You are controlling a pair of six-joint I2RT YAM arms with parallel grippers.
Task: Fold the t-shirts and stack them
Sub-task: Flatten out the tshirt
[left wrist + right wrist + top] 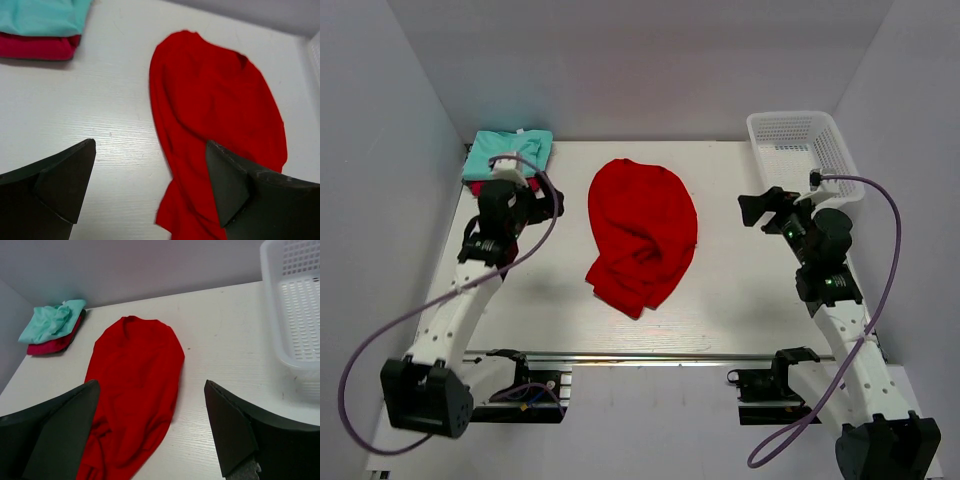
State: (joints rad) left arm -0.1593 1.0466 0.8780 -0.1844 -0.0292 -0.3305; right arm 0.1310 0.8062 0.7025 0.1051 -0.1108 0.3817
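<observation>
I will next grab the bright red t-shirt (643,235) with my left gripper by its jutting near corner (596,279) to stretch it before folding. My right gripper will hold the t-shirt at its far right part.
The bright red t-shirt (643,235) lies crumpled in a long oval in the middle of the table; it also shows in the left wrist view (215,125) and the right wrist view (132,390). The mint t-shirt (507,153) lies folded on the crimson-pink t-shirt (37,47) at the back left corner. My left gripper (542,205) is open and empty, just left of the red shirt. My right gripper (757,208) is open and empty, to the right of the red shirt.
A white mesh basket (803,152) stands at the back right corner, close behind my right gripper. Grey walls enclose the table on three sides. A metal rail (650,356) runs along the near edge.
</observation>
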